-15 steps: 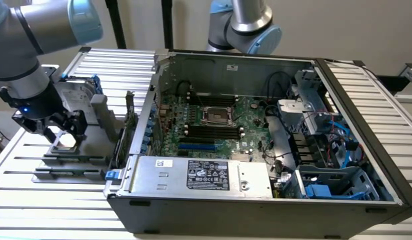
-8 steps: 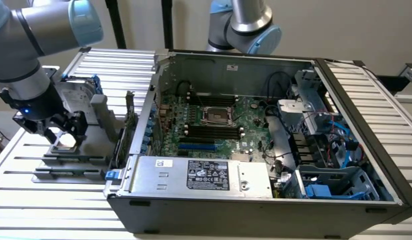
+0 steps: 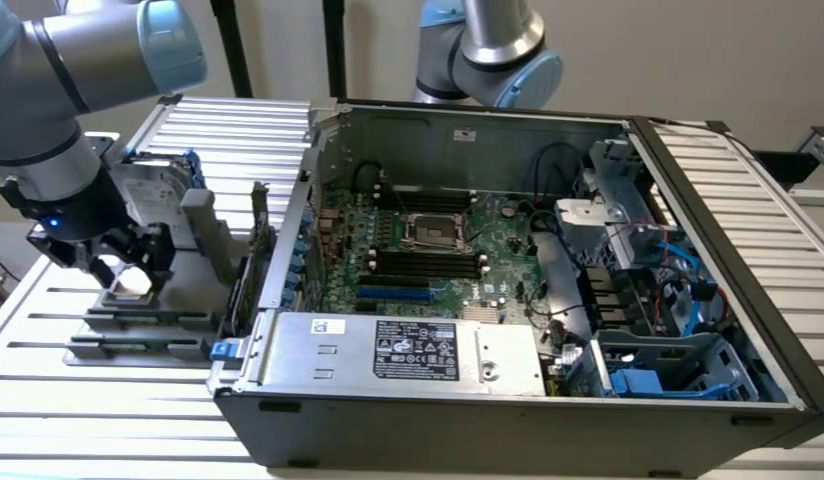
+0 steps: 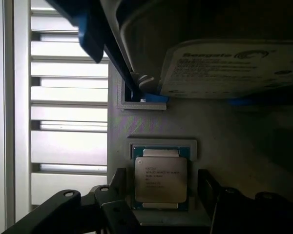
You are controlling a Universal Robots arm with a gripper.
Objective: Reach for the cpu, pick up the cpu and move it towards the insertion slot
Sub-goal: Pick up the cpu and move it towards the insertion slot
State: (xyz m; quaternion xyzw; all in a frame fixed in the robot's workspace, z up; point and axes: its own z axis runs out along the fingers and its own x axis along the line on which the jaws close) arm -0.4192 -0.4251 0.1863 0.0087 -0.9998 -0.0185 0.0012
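Note:
My gripper should next grab the cpu by its open side edges, because the raised rim of the holder goes around the end of the cpu (image 4: 160, 178).
The cpu (image 4: 160, 178), a small square chip with a silvery top, lies flat in a pale holder (image 4: 162, 145) on the grey fixture plate. My gripper (image 4: 161, 189) is lowered over it and open. One dark finger (image 4: 120, 184) stands on each side of the chip, with a gap between each and the chip's edges. In the exterior view my gripper (image 3: 119, 272) hangs over the cpu (image 3: 129, 288) at the exterior view's left, outside the computer case. The insertion slot (image 3: 436, 230), a shiny metal frame with a dark centre, sits on the motherboard inside the open case.
A hard drive (image 4: 224, 68) with blue clips stands upright just beyond the cpu on the same fixture (image 3: 132, 330). The open computer case (image 3: 519, 400) has a tall side wall between the fixture and the motherboard. The lower part of my own arm (image 3: 499, 60) rises behind the case.

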